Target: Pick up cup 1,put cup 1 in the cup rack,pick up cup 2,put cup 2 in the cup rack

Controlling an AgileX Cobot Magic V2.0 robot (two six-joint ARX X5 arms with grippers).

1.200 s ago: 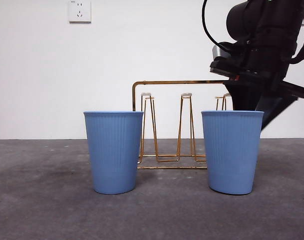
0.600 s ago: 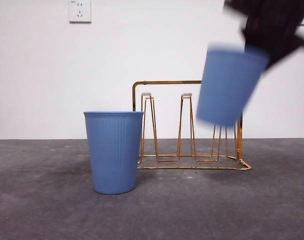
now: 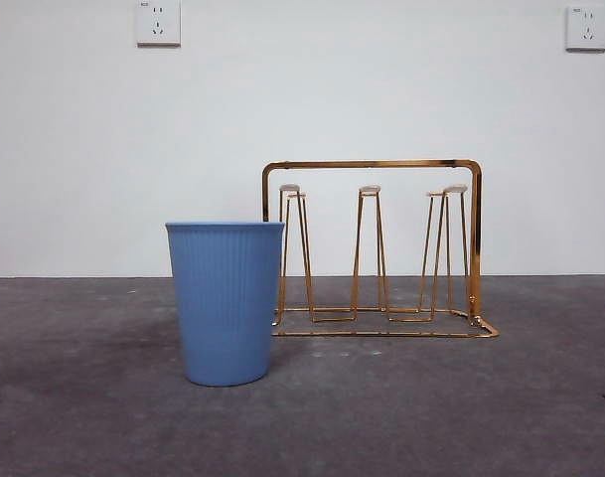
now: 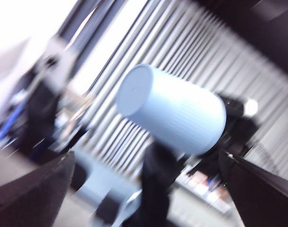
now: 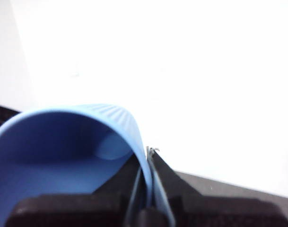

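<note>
I will next grab the second cup by its bottom end (image 4: 140,91) with my left gripper. This keeps the second blue cup's opening (image 4: 213,124) free to slide onto the rack.
One blue ribbed cup (image 3: 226,298) stands upright on the grey table, just in front of the left end of the gold wire cup rack (image 3: 372,164). The rack is empty, with upright prong loops. My right gripper (image 5: 146,187) is shut on the rim wall of a second blue cup (image 5: 63,156), held up in the air and out of the front view. The blurred left wrist view shows this cup (image 4: 177,113) tilted on its side, held by the right arm. My left gripper (image 4: 147,161) is open and empty, away from both cups.
A white wall with two power sockets (image 3: 158,22) stands behind the table (image 3: 401,407). No arm shows in the front view.
The right gripper has lifted the right-hand cup off the table, up and out of the front view. The left cup and the rack have not moved.
</note>
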